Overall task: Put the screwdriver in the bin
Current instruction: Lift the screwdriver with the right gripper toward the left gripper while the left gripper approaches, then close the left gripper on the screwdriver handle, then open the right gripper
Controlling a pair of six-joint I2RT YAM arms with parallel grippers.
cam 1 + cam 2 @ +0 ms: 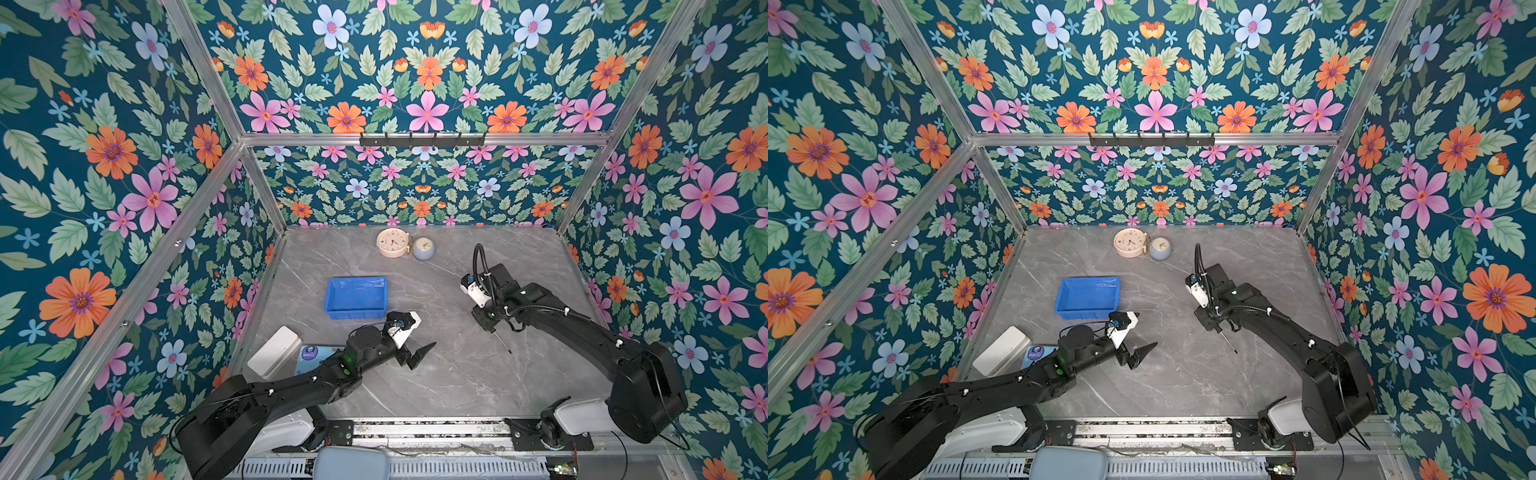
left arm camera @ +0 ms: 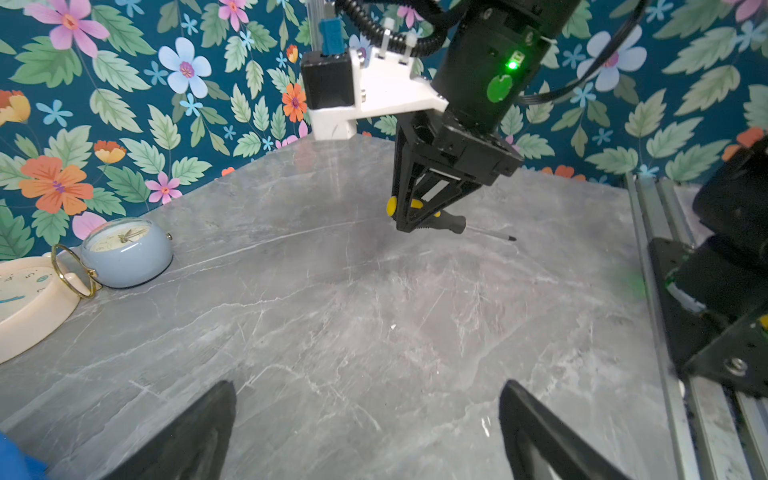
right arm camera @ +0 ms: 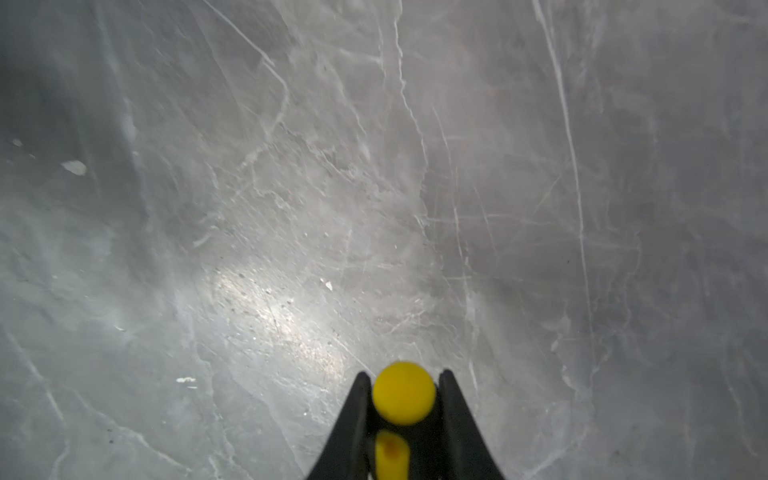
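I will next grab the screwdriver with my left gripper by the handle's shaft-side end, which leaves my right gripper's end free. Then I will put it in the bin.
My right gripper is shut on the black-and-yellow handle of the screwdriver, right of the table's middle. The thin shaft sticks out toward the table's front. In the left wrist view the screwdriver lies nearly level in the right gripper, low over the marble. The right wrist view shows the screwdriver's yellow end pinched in the right gripper. The blue bin sits left of centre, nothing in it. My left gripper hangs open near the bin's front right corner, holding nothing.
Two alarm clocks, one cream and one pale blue, stand at the back wall. A white box and a light-blue tissue pack lie at the front left, partly under my left arm. A metal rail runs along the front edge.
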